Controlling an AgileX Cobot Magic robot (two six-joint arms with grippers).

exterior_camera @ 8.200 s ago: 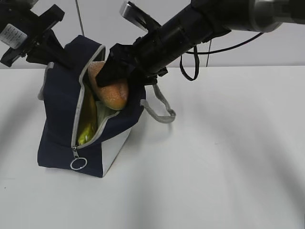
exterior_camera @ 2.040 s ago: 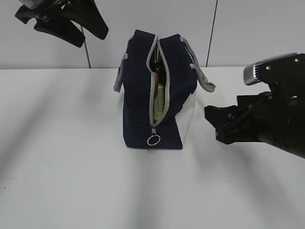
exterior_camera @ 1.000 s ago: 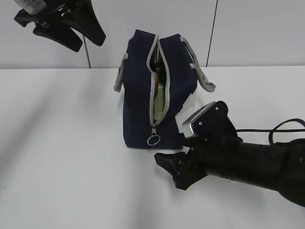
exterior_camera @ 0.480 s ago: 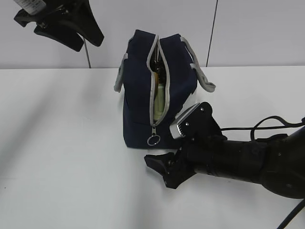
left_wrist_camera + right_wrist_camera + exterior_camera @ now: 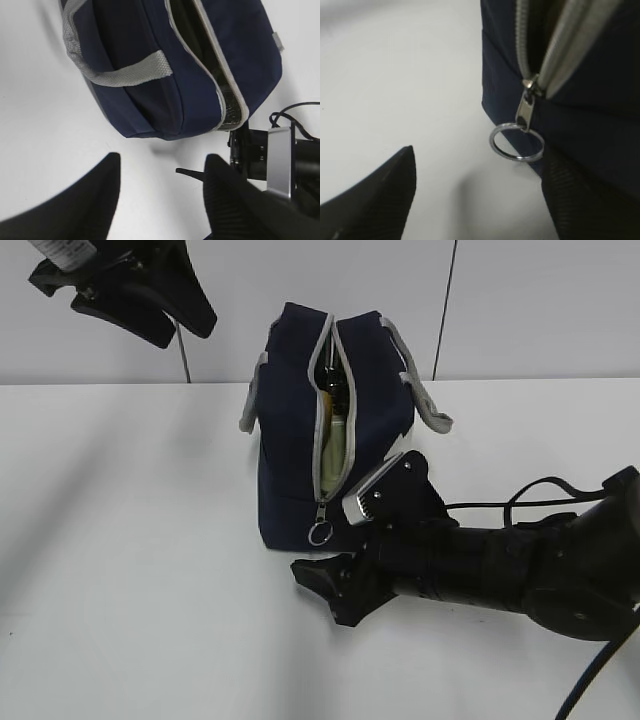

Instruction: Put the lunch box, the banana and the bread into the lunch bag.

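Note:
My right gripper next needs to grab the ring pull by its free-hanging loop [image 5: 320, 534], because the zipper's slider [image 5: 321, 506] sits close against the navy fabric.
The navy lunch bag [image 5: 295, 440] stands upright on the white table, its grey zipper open down to the ring pull [image 5: 320, 533]. A pale yellow-green strip [image 5: 335, 445] shows through the slit; I cannot tell which item it is. The lunch box, banana and bread do not show clearly. My right gripper [image 5: 325, 595] is open and empty, low on the table just in front of the bag. In the right wrist view the ring pull [image 5: 516, 142] hangs just above the gripper's [image 5: 480, 200] open jaws. My left gripper [image 5: 185, 332] is open and empty, high at the far left.
The left wrist view shows the bag [image 5: 150, 60] from above, with a grey handle [image 5: 120, 75], silvery lining [image 5: 227, 100], the right arm [image 5: 280, 160] beside it and the left gripper [image 5: 160, 200]. A second handle [image 5: 428, 405] hangs on the bag's right side.
My right arm has dropped to the table and slid right, bringing its open gripper under the bag's ring pull. The left arm has risen and opened its gripper, and the bag has moved right.

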